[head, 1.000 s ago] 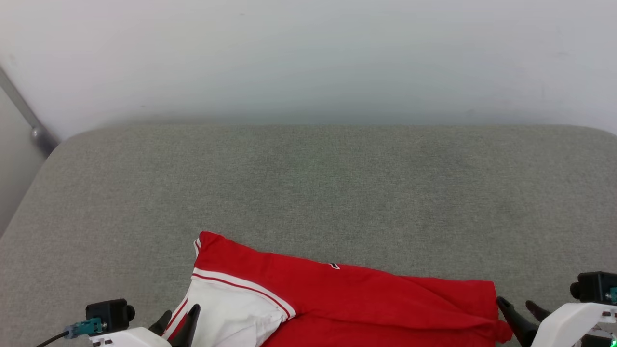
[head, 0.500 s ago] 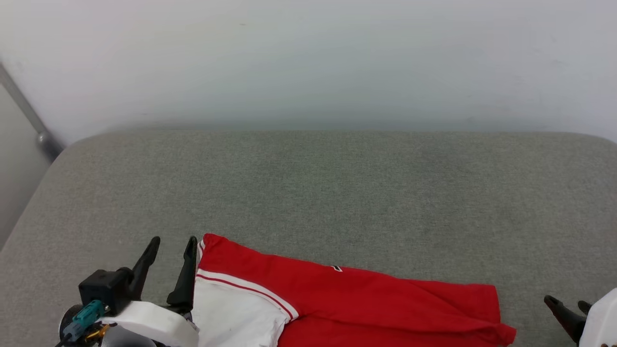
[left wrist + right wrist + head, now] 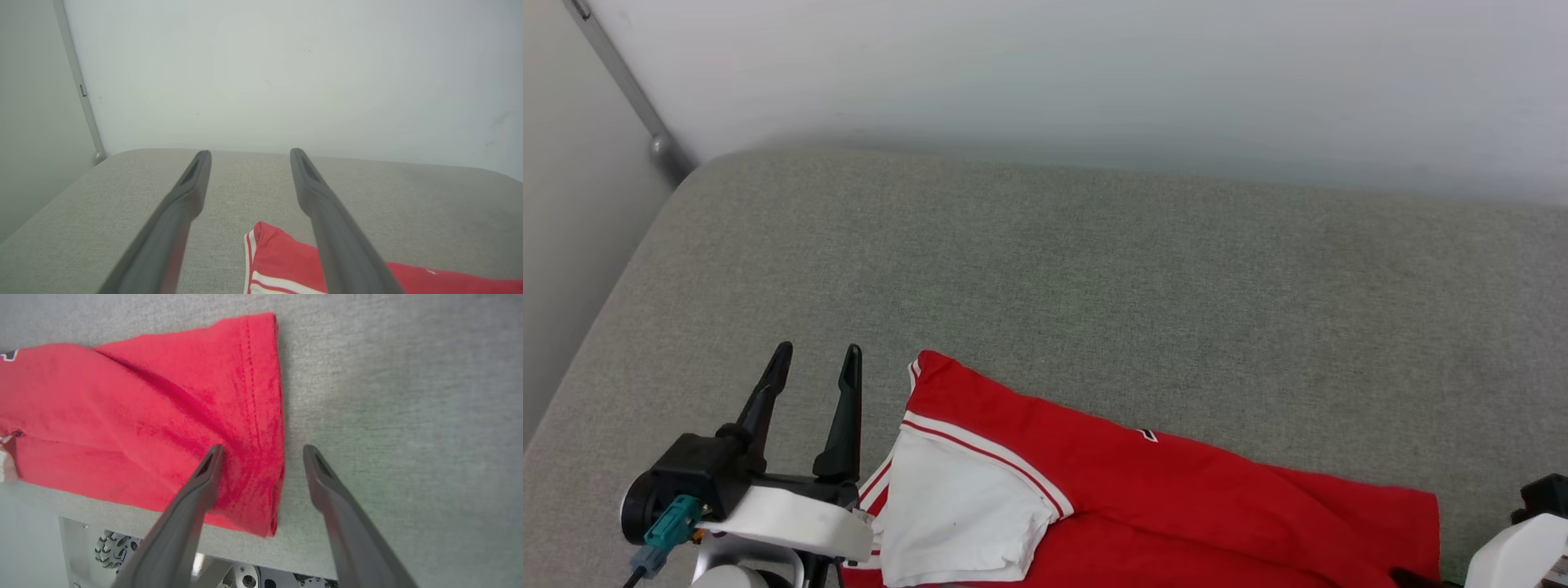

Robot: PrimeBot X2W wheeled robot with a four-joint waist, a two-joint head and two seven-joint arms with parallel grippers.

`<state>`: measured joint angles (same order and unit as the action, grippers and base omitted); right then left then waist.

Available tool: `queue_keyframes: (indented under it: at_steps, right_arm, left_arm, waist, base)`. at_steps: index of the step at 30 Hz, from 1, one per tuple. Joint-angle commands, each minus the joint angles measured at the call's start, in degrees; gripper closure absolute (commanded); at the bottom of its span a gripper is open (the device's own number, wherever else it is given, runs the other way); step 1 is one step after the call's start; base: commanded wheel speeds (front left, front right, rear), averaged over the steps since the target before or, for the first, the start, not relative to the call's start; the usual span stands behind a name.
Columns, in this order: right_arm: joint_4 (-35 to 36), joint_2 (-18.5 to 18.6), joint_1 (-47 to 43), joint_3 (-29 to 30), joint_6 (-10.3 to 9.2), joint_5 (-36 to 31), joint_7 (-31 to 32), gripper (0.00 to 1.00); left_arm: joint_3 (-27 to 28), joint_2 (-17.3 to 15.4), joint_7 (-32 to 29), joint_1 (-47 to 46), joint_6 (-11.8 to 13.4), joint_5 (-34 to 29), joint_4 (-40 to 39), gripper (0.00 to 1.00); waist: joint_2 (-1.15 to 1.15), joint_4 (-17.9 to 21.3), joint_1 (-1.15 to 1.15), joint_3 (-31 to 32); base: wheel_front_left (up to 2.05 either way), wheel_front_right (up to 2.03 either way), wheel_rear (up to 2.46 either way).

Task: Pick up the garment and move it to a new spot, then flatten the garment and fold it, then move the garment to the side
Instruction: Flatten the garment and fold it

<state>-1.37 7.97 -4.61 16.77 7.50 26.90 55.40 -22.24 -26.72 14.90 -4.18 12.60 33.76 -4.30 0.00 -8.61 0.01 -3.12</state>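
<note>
My right gripper grabs the jersey by its stitched hem next, where the layered edge stands up, since the jersey lies flat and slack.
The garment, a red jersey with a white sleeve and red-white striped trim, lies folded in a long band near the front edge of the grey cushion. My left gripper stands open just left of the garment's far left corner, touching nothing. In the left wrist view the left gripper points at the wall, with the garment's corner low between its fingers. The right gripper hovers open over the garment's right hem, with nothing held. The right forearm sits at the lower right.
A white wall rises behind the cushion. A metal pole runs down to the cushion's rear left corner, and the cushion's left edge drops off there. The robot's base and wheels show below the front edge.
The camera has turned, shifting the whole picture right. My left gripper rose off the white sleeve and now stands beside the garment. My right gripper lowered slightly toward the hem.
</note>
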Motion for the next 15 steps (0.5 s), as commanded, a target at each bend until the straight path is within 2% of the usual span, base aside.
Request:
queue_keyframes:
  at_steps: [1, 6, 7, 8, 9, 10, 15]
  right_arm:
    - [-1.36, -0.47, 1.32, -0.84, -0.02, 0.92, -0.54, 0.0]
    - [-6.79, -0.91, 1.36, -3.66, -0.02, 2.99, -0.81, 0.0]
    - [-7.72, -1.07, 1.38, -4.24, -0.02, 3.5, -0.84, 0.13]
    - [-8.45, -0.97, 1.6, -4.71, -0.02, 3.94, -1.03, 0.6]
    - [-9.06, -0.82, 1.82, -5.14, -0.02, 4.57, -1.23, 0.83]
    - [-9.58, -0.77, 2.07, -5.47, -0.02, 5.05, -1.43, 1.0]
    - [-10.13, 1.83, 3.24, -6.96, -0.02, 6.94, -3.1, 1.0]
  left_arm:
    - [0.66, 0.54, 0.35, -1.23, -0.44, -0.93, -0.52, 0.0]
    - [2.28, 1.62, 0.38, -1.11, -1.62, -2.69, -1.08, 0.0]
    - [2.5, 1.8, 0.38, -1.0, -1.91, -2.93, -1.02, 0.0]
    - [2.74, 2.03, 0.38, -0.87, -1.95, -3.15, -1.05, 0.0]
    - [2.83, 2.12, 0.38, -0.64, -2.14, -3.48, -0.97, 0.0]
    - [2.93, 2.28, 0.38, -0.38, -2.31, -3.55, -0.85, 0.0]
    - [3.06, 2.59, 0.34, 0.5, -2.79, -4.25, 0.14, 0.0]
  waist:
    - [0.0, -1.11, -0.01, -1.51]
    - [0.0, -1.29, -0.01, -2.45]
    - [0.0, -1.24, -0.01, -2.46]
    - [0.0, -1.17, -0.01, -2.43]
    - [0.0, -1.08, -0.01, -2.38]
    - [0.0, -0.98, -0.01, -2.3]
    - [0.0, -0.46, -0.01, -1.15]
  base:
    - [0.0, 0.0, 0.0]
    - [0.0, 0.0, 0.0]
    - [0.0, 0.0, 0.0]
    - [0.0, 0.0, 0.0]
    - [0.0, 0.0, 0.0]
    - [0.0, 0.0, 0.0]
    - [0.0, 0.0, 0.0]
